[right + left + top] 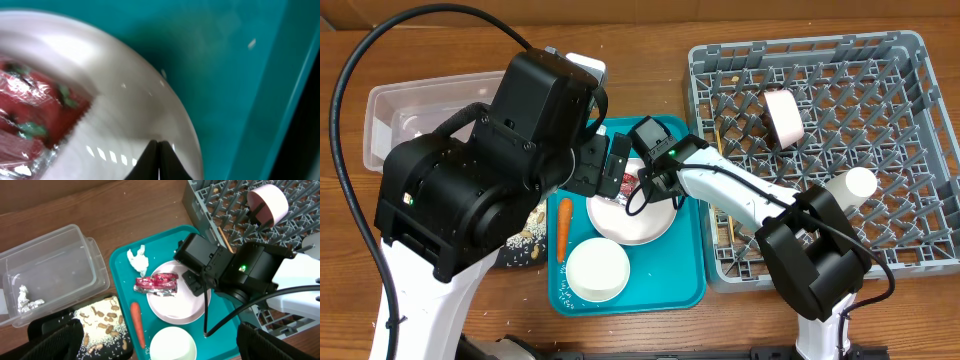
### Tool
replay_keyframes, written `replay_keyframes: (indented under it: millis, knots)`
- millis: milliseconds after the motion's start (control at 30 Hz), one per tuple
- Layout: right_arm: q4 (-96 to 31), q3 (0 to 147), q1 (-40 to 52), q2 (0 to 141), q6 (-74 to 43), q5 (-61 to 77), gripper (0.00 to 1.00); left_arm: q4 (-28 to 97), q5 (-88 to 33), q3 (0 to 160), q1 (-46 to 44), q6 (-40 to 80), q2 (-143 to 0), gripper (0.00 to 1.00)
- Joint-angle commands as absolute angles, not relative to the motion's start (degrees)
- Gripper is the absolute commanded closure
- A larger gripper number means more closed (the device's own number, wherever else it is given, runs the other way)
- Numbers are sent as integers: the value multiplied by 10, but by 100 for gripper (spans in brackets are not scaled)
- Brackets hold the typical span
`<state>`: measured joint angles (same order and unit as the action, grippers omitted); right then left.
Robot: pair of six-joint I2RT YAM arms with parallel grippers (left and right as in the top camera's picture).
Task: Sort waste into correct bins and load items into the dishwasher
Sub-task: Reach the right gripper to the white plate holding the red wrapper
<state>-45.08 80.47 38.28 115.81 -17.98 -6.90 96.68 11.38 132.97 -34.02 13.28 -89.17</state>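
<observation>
My right gripper needs to open its fingers again next and then close them on the plate's rim [189,120], because they are shut above the white plate [112,132].
A teal tray [685,260] holds a white plate [175,305] with a red wrapper [157,283] on it, a white bowl [172,345], a carrot [137,325] and a crumpled tissue [138,260]. My right gripper [156,142] is shut and empty, its tips just over the plate's inner surface [125,100], to the right of the wrapper [30,115]. In the overhead view it [642,183] sits over the plate's far edge. My left gripper [160,340] is wide open and empty, high above the tray's far left part.
A grey dish rack [880,150] stands to the right with a pink cup [783,115] and a white cup [855,185] in it. A clear bin [55,265] holding foil [25,300] stands at the left. A black bin [102,325] holds peanuts and rice.
</observation>
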Motion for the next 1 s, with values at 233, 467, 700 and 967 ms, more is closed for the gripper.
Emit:
replay_keyframes:
  millis: [233, 467, 700, 967]
  knots:
    - [-436, 832, 380, 1124, -144, -86, 48, 967, 109, 1336, -338, 127, -900, 0]
    - [-376, 817, 365, 1149, -145, -90, 34, 968, 109, 1336, -338, 127, -903, 0]
    - [-368, 816, 366, 1186, -145, -84, 17, 968, 109, 1336, -338, 127, -903, 0]
    - [-379, 819, 366, 1195, -87, 25, 84, 968, 109, 1336, -338, 127, -903, 0]
